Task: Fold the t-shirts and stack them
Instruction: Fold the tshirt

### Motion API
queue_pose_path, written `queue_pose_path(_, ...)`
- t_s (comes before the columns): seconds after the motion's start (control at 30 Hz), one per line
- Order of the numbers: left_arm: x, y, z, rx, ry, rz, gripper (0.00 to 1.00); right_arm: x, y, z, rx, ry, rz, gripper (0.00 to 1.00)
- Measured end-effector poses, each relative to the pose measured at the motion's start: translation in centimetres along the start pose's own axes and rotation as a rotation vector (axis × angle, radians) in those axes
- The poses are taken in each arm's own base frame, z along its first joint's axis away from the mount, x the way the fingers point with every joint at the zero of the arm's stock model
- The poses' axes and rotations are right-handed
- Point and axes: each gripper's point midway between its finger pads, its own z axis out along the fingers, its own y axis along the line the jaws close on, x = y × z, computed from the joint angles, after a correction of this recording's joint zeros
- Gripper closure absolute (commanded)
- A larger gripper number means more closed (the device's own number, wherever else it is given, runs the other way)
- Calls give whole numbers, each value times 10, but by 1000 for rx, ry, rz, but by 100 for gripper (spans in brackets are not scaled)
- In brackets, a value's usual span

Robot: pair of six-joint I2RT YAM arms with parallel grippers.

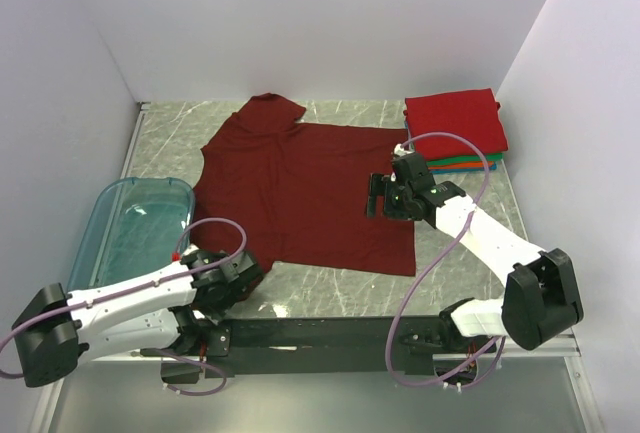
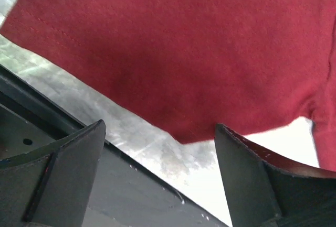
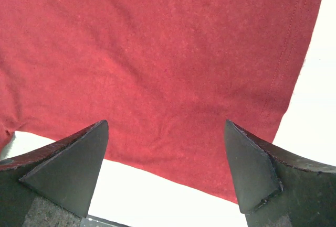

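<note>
The left gripper takes hold of the maroon t-shirt's near corner point(image 2: 181, 136) by its edge next, to fold the t-shirt's near side over the rest.
A dark maroon t-shirt point(image 1: 300, 188) lies spread flat in the middle of the table. At the back right sits a stack of folded t-shirts, bright red on top point(image 1: 455, 123), with green, orange and blue edges point(image 1: 470, 163) showing under it. My left gripper point(image 1: 252, 271) hovers low at the maroon shirt's near left corner. It is open, and that corner point(image 2: 184, 49) lies just ahead of the gap point(image 2: 160, 132). My right gripper point(image 1: 375, 196) is open above the shirt's right side. The cloth point(image 3: 157, 54) and its edge run between the spread fingers point(image 3: 165, 132).
A translucent teal bin point(image 1: 135, 228) stands at the left, close to my left arm. A black rail point(image 1: 330, 333) runs along the near edge. White walls close in the left, back and right sides. Pale marbled table point(image 1: 330, 288) shows in front of the shirt's hem.
</note>
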Motion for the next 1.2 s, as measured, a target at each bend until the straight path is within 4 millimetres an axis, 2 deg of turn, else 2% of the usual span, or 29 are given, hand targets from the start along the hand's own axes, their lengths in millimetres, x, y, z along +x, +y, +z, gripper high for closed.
queue_pose_path(0.1, -2, 3, 5, -29, -26, 3, 12, 1, 0, 1, -3, 6, -5, 4)
queue_pose_path(0.3, -6, 8, 10, -75, -66, 16, 28, 2, 0, 1, -5, 9, -13, 4)
queue_pose_path(0.6, -24, 9, 16, -78, -129, -27, 39, 3, 0, 2, -9, 13, -14, 4)
queue_pose_path(0.7, -29, 8, 19, -74, -148, -47, 51, 3, 1, 2, -14, 16, -13, 4)
queue_pose_path(0.83, -33, 5, 21, -67, -166, -60, 73, 6, 0, 4, -17, 21, -12, 4)
queue_pose_path(0.9, -34, 4, 22, -65, -173, -59, 84, 12, -2, 6, -12, 32, -7, 5)
queue_pose_path(0.93, -34, 3, 22, -62, -175, -60, 94, 15, -4, 6, -9, 39, -2, 5)
queue_pose_path(0.97, -34, 1, 22, -55, -174, -64, 98, 19, -5, 7, -7, 47, 5, 5)
queue_pose_path(1.07, -33, -4, 23, -38, -173, -54, 99, 36, -12, 7, 5, 68, 41, 5)
queue_pose_path(1.2, -33, -7, 23, -38, -177, -42, 99, 60, -25, -4, 31, 74, 101, 5)
